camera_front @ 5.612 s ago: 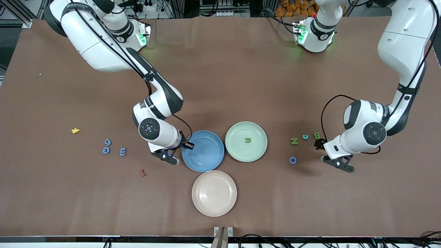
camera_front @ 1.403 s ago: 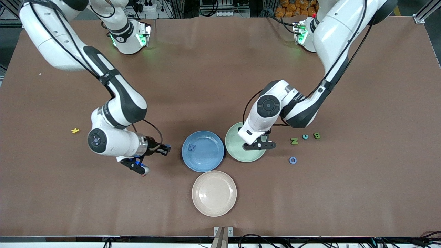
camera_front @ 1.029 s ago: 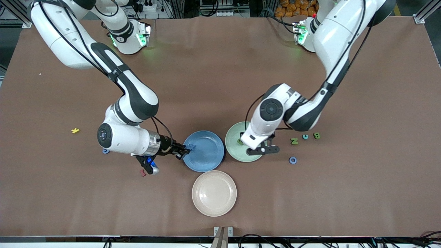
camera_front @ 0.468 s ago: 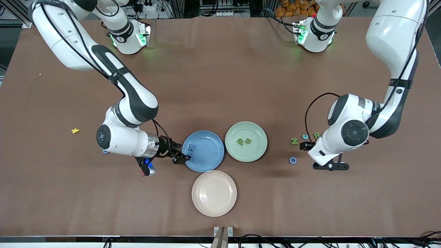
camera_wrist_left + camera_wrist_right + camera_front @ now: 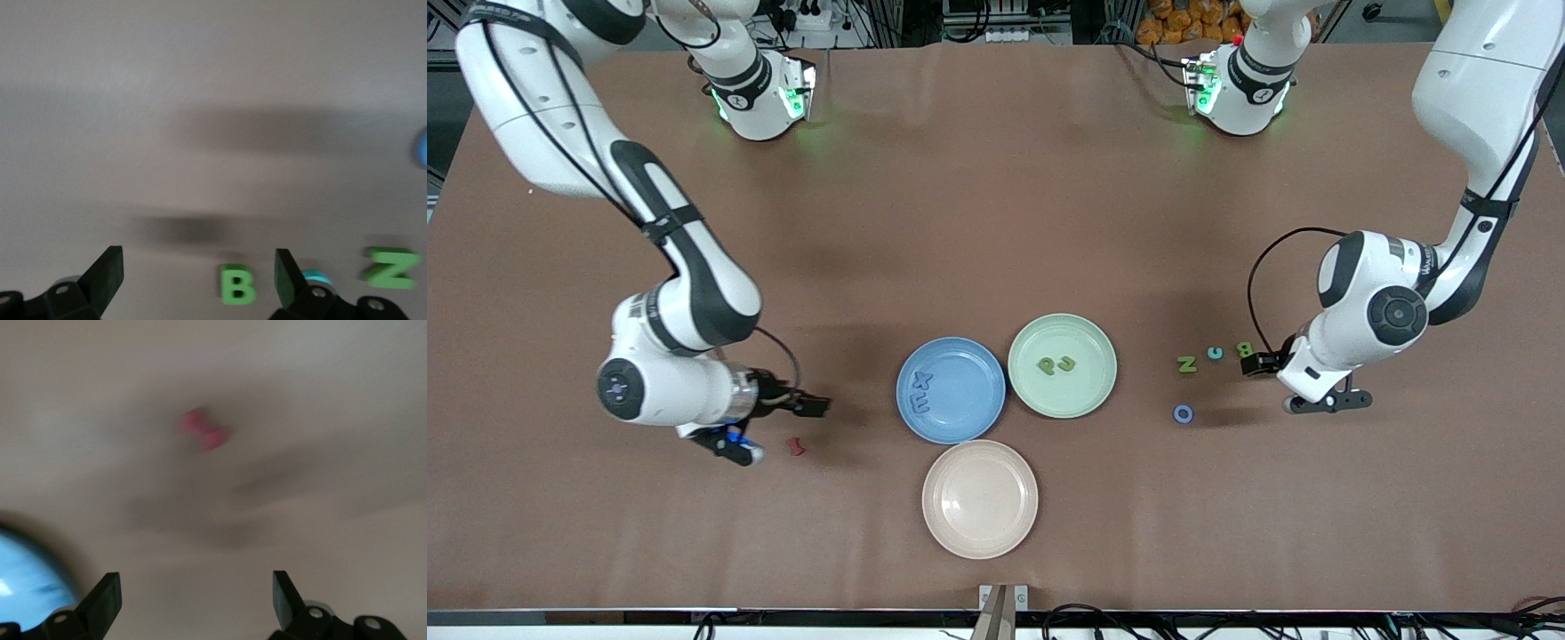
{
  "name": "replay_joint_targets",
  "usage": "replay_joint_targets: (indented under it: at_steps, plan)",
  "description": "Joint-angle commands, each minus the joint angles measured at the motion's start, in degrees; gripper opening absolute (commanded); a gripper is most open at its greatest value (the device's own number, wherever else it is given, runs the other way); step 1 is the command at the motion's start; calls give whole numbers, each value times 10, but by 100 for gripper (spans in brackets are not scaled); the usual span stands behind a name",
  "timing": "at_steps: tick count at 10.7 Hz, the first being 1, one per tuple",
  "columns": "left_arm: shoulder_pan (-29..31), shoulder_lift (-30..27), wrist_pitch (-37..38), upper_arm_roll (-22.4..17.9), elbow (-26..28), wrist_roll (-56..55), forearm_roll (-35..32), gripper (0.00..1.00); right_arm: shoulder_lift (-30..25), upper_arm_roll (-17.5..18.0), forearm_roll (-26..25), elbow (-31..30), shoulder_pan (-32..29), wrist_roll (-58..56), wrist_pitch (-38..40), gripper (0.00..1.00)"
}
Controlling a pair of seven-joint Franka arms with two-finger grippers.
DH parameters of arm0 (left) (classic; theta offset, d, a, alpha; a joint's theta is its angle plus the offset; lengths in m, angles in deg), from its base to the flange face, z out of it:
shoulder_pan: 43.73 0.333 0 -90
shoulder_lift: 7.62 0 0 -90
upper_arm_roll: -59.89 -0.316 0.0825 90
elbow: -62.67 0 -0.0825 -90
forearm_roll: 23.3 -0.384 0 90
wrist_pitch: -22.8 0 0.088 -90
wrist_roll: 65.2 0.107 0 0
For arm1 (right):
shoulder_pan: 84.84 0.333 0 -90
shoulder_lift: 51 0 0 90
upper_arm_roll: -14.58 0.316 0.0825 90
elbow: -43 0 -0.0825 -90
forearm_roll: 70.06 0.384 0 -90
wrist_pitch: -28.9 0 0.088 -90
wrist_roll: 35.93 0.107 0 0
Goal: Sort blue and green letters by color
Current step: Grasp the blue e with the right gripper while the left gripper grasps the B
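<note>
The fingertips of the robot's left gripper are above the green B [image 5: 1245, 348] [image 5: 238, 285], so it isn't time to close yet. The left gripper needs to go down first, then close on the B.
Two blue letters [image 5: 920, 392] lie in the blue plate [image 5: 969, 416]. Two green letters [image 5: 1056, 364] lie in the green plate [image 5: 1089, 396]. A green N [image 5: 1187, 364], a teal c [image 5: 1215, 352], a green B [image 5: 1244, 349] and a blue O [image 5: 1183, 413] lie toward the left arm's end. My left gripper [image 5: 1261, 363] is open and empty, low beside the B [image 5: 237, 285], which shows between its fingers [image 5: 288, 280]. My right gripper [image 5: 813, 407] is open and empty over bare table between the blue plate and a dark red squiggle [image 5: 794, 445].
A pale pink plate [image 5: 979, 533] sits nearer the front camera than the two other plates. The right wrist view shows the red squiggle [image 5: 203, 430] and the blue plate's edge [image 5: 27, 583]. The right arm's wrist hides the table under it.
My right gripper has drawn back from the blue plate toward the right arm's end, leaving a second blue letter there. My left gripper has shifted from near the blue O to beside the green B.
</note>
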Motion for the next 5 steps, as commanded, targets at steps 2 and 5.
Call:
replay_joint_targets:
  at_steps: [2,5]
  plan:
    - [18,-20,-29,10,51,-52,2,98,-13,11,-191,-52,-68,-79,-2,100]
    - [4,-16,-24,12,52,-81,-4,96,-8,11,-214,-71,-119,-174,-21,100]
